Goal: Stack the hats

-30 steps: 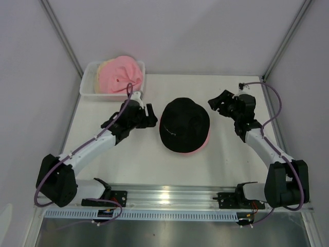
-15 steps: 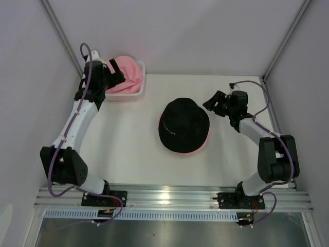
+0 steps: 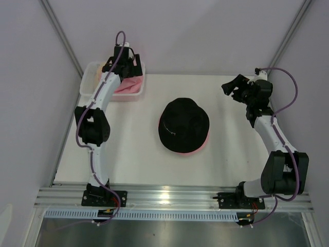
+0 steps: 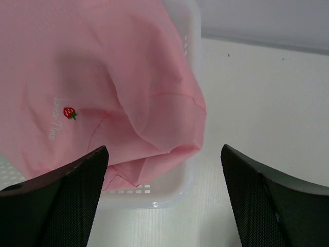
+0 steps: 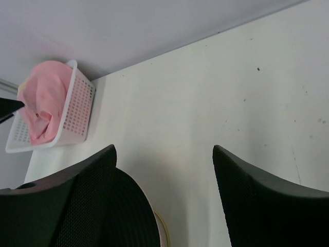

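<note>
My left gripper will next take hold of the strawberry pink hat by its near folded edge (image 3: 131, 87). The hat's far side then stays free to stack over the black hat (image 3: 183, 125).
A black hat (image 3: 183, 125) lies at the table's middle on top of a pink hat whose brim (image 3: 204, 142) peeks out at its right. Another pink hat (image 4: 92, 77), with a small strawberry on it, fills the white basket (image 4: 169, 193); a beige hat (image 3: 94, 76) shows beside it. My left gripper (image 3: 129, 64) hovers open over the basket's right end, nothing between its fingers (image 4: 67, 200). My right gripper (image 3: 230, 88) hangs open above the table, right of the black hat (image 5: 128, 211), holding nothing.
The basket (image 3: 110, 95) stands at the table's back left corner against the wall. A thin yellowish ring (image 5: 163, 226) shows at the black hat's edge in the right wrist view. Enclosure walls and frame posts close the back and sides.
My left arm has swung from beside the black hat up and back to the basket. My right arm has pulled away to the back right. Both grippers stay open.
</note>
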`<state>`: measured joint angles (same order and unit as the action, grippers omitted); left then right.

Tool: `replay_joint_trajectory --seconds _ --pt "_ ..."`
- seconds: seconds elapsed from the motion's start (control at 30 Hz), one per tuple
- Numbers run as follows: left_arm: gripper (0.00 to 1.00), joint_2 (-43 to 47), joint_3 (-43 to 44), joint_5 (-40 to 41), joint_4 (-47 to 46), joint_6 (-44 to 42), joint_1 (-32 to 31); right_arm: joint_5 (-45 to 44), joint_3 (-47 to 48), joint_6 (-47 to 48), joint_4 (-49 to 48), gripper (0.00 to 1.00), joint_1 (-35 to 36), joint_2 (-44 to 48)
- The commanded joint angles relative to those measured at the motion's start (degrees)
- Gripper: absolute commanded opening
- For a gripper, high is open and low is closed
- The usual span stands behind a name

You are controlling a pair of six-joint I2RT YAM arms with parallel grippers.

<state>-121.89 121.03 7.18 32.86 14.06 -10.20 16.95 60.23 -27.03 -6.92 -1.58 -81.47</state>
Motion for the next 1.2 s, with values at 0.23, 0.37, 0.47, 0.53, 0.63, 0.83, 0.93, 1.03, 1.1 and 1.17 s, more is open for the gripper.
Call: replay_joint_trajectory --seconds 0.23,0.37,0.47,0.53,0.63,0.83,0.93,1.03,1.1,1.17 --pt "0.88 -2.6 -2.6 2.7 -1.3 12.0 0.1 -1.6 3.3 2.1 1.9 0.80 -0.9 1.7" --pt "0.79 0.1 -9.8 1.4 -12.3 16.3 0.3 -0.9 3.6 2.1 2.0 0.80 -0.9 1.0" --pt "0.69 -0.9 -10.0 0.0 -14.9 18.7 0.3 -1.0 3.9 2.3 2.8 0.80 -0.9 1.0" --pt "0.64 -1.9 -8.1 -0.1 -15.0 19.7 0.3 -1.3 3.9 2.5 3.1 0.80 -0.9 1.2" --pt "0.40 -2.2 -7.3 0.0 -15.4 19.9 0.4 -1.5 3.8 2.5 3.1 0.80 -1.0 1.8" --pt "0.01 3.0 -10.9 0.7 -17.8 17.0 1.2 1.2 3.5 1.4 2.3 0.80 -1.0 1.8" --pt "0.01 6.5 -10.5 -2.9 -17.8 12.8 2.2 3.7 3.6 0.8 1.8 0.81 -0.9 2.2" --pt "0.01 9.7 -6.7 -9.1 -12.5 7.6 2.9 10.3 3.6 0.0 -0.7 0.87 -0.9 2.8" --pt "0.01 13.1 -2.1 -14.7 -6.1 3.2 2.8 13.4 3.5 -0.4 -3.8 0.90 -0.6 3.7" --pt "0.01 17.4 -1.2 -20.2 -3.2 1.4 2.2 14.4 3.4 0.2 -4.7 0.94 -0.1 5.4"
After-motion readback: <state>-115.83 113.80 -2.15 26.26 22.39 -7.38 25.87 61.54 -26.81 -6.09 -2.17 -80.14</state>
